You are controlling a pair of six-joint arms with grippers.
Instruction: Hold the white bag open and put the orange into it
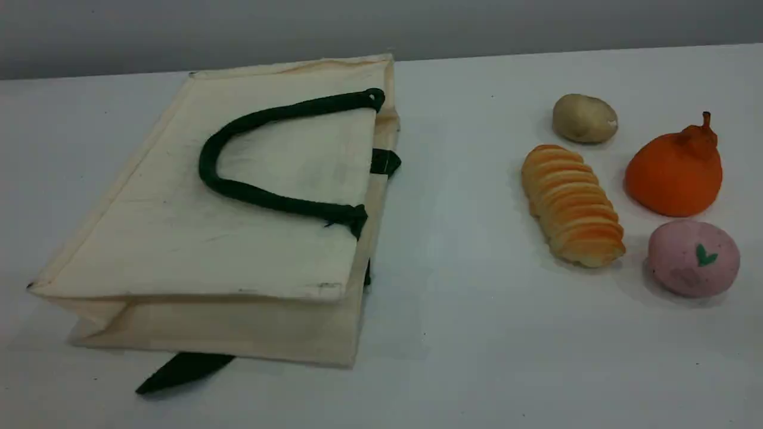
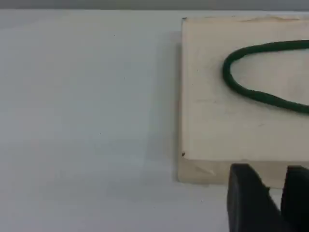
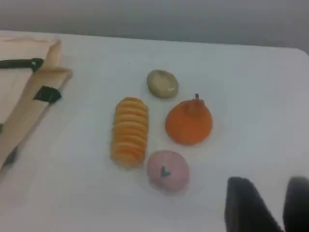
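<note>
The white bag's green rope handle is raised on top as the bag lies flat, so my left gripper should grab the bag there next. This will hold the white bag (image 1: 179,238) open.
The white bag (image 1: 179,238) lies flat on its side on the left half of the table, its mouth edge turned right toward the toy food. Its dark green rope handle (image 1: 268,201) curls across the upper face. The orange (image 1: 673,173) sits at the far right, stem up, apart from the bag. Neither arm shows in the scene view. In the left wrist view my left gripper (image 2: 275,203) hovers open by the corner of the bag (image 2: 217,125), holding nothing. My right gripper (image 3: 274,208) is open and empty, off to the right of the orange (image 3: 188,123).
A ridged bread loaf (image 1: 572,205) lies left of the orange, a brown potato (image 1: 584,118) behind it, and a pink ball (image 1: 693,257) with a green leaf mark in front. A green strap (image 1: 179,369) sticks out under the bag's front edge.
</note>
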